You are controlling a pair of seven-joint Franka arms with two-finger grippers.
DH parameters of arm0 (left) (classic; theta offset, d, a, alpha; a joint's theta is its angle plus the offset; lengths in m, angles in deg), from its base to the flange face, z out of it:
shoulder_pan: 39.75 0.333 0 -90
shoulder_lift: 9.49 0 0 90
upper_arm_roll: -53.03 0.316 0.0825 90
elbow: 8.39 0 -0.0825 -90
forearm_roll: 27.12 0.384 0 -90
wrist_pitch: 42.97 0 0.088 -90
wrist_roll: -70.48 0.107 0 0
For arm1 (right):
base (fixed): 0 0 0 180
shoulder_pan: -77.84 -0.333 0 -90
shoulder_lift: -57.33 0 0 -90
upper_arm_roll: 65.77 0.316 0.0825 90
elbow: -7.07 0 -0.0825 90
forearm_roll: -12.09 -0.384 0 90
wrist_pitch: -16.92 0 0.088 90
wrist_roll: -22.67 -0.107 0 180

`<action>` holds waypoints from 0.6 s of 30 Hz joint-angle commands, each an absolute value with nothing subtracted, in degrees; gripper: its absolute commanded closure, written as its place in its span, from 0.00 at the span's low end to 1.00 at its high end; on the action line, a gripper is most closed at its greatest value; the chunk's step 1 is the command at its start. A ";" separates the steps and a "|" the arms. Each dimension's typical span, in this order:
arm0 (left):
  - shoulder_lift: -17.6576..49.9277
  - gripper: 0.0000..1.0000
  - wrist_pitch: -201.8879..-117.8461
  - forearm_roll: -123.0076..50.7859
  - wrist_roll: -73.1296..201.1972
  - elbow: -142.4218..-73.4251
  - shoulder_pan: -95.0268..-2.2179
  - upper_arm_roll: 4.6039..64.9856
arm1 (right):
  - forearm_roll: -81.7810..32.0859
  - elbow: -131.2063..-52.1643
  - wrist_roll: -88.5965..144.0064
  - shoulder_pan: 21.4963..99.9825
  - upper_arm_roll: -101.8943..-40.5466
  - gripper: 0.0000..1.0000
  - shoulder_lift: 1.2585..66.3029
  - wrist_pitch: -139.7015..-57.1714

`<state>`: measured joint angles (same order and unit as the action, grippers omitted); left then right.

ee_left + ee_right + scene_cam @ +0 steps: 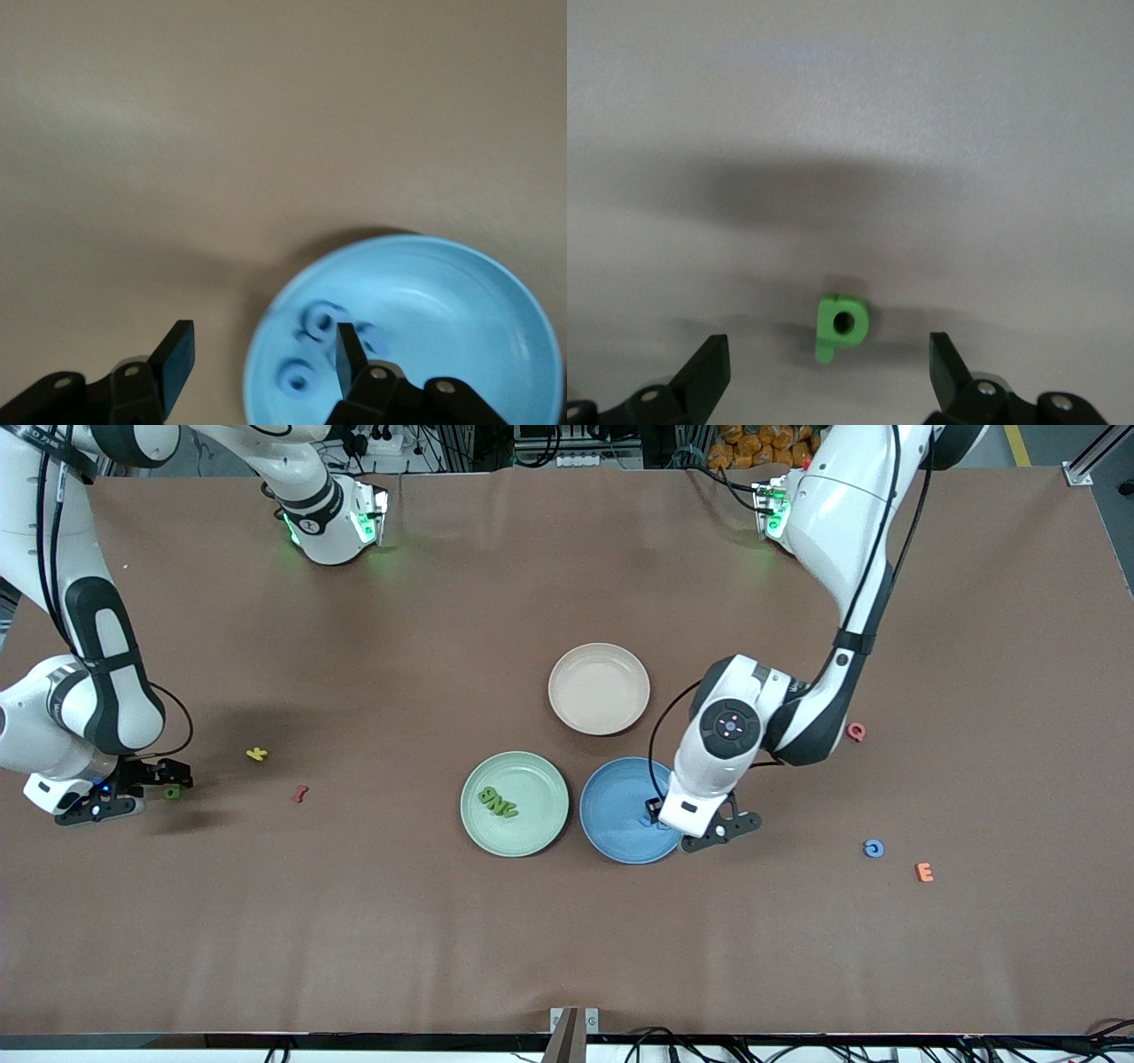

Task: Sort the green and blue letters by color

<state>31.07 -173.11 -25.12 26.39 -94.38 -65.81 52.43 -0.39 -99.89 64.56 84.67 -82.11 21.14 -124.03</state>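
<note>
The fingers reach down beside the letter, so my right gripper closes on the green P [172, 793] [831, 329] next.
A green letter P [840, 325] lies on the brown table near the right arm's end [172, 792]. My right gripper [826, 363] is open, low over it, one finger on each side, apart from it [170, 781]. Green letters [497, 801] lie in the green plate [540, 837]. Blue letters [317, 322] lie in the blue plate [461, 292], mostly hidden under my left hand in the front view. My left gripper [263, 354] is open and empty over that plate's rim [695, 824]. One blue letter O [873, 849] lies on the table toward the left arm's end.
An empty beige plate [599, 688] stands farther from the front camera than the green plate and the blue plate [611, 819]. A yellow letter [257, 754] and a dark red letter [300, 794] lie near the green P. A pink Q [856, 732] and an orange E [924, 872] lie near the blue O.
</note>
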 commanded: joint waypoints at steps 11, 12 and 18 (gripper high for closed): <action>29.54 0.27 -168.48 -25.10 45.51 -94.96 -57.77 52.15 | -4.17 -98.22 66.09 85.83 -81.33 0.27 18.92 -123.53; 29.54 0.27 -168.48 -24.66 46.39 -95.05 -57.24 52.15 | -4.26 -98.31 66.09 85.75 -81.33 0.31 18.92 -123.53; 29.45 0.27 -168.21 -23.60 52.63 -95.05 -54.17 52.07 | -4.17 -98.40 66.18 85.66 -81.33 0.61 18.92 -123.35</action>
<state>30.77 -169.58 -24.83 47.78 -94.36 -56.44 52.50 -2.80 -98.99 64.74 84.76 -82.18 19.52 -123.96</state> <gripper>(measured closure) 0.269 0.476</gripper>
